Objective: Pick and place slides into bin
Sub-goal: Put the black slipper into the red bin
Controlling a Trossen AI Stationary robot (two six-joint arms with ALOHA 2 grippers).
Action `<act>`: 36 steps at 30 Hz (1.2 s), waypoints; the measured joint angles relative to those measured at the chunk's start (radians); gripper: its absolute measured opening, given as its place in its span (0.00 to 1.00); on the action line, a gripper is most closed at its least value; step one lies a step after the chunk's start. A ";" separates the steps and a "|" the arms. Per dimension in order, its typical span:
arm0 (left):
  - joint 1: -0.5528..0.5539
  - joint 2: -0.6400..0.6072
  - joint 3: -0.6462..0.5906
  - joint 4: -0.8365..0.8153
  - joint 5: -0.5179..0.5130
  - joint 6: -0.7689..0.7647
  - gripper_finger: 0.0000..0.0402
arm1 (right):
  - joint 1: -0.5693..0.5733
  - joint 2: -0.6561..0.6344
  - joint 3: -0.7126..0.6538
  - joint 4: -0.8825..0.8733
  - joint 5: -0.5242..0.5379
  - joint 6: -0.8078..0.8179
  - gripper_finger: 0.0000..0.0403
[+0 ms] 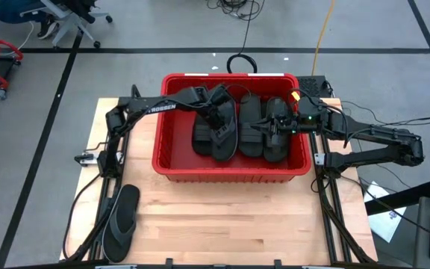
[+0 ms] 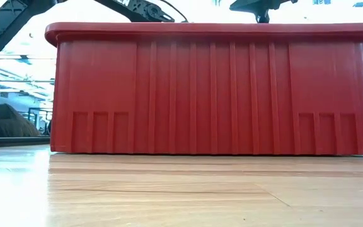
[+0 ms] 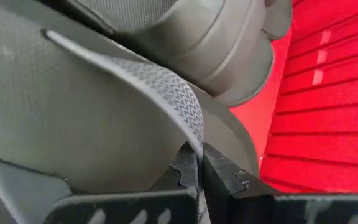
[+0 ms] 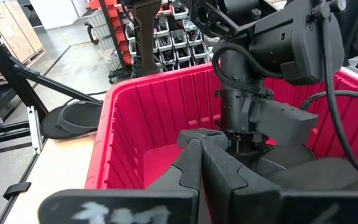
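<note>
My left gripper should open now. The whole sole of the thong slide is within the red bin's sides, so the slide would settle inside.
The red bin [image 1: 230,173] stands mid-table and holds several black slides, among them two ribbed-band ones [image 1: 251,128]. My left gripper [image 1: 219,119] reaches into the bin from the left and is shut on the strap of a dark thong slide [image 1: 224,140]. My right gripper [image 1: 271,128] reaches in from the right. It hangs over a slide [image 1: 277,146], and its fingers [image 4: 191,162] are shut with nothing seen between them. Another thong slide [image 1: 122,220] lies flat on the table at the near left. My left gripper [image 3: 199,155] pinches the thong slide's textured strap [image 3: 188,115] between its two fingertips, where the strap arches over the footbed [image 3: 55,118]. The fingers come from above into the bin. Whether the slide is lifted or rests on the slides below, I cannot tell.
The bin's tall front wall [image 2: 213,94] fills the low view and hides its inside. Bare wooden tabletop [image 1: 230,224] lies in front of the bin. The two grippers are close together inside the bin; the right wrist view shows the left arm's gripper [image 4: 253,118] just ahead.
</note>
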 joint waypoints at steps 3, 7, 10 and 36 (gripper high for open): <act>0.000 0.000 -0.019 0.026 0.000 -0.007 0.00 | 0.000 0.000 0.000 0.000 0.000 0.000 0.01; 0.000 0.000 -0.034 0.043 -0.001 -0.014 0.00 | 0.000 0.000 0.000 0.000 0.000 0.000 0.01; 0.000 0.000 -0.034 0.050 -0.001 -0.010 0.00 | 0.000 0.000 0.000 0.000 0.000 0.000 0.01; -0.011 -0.027 -0.028 0.106 0.049 0.090 0.65 | 0.000 0.000 0.000 0.000 -0.004 0.029 0.01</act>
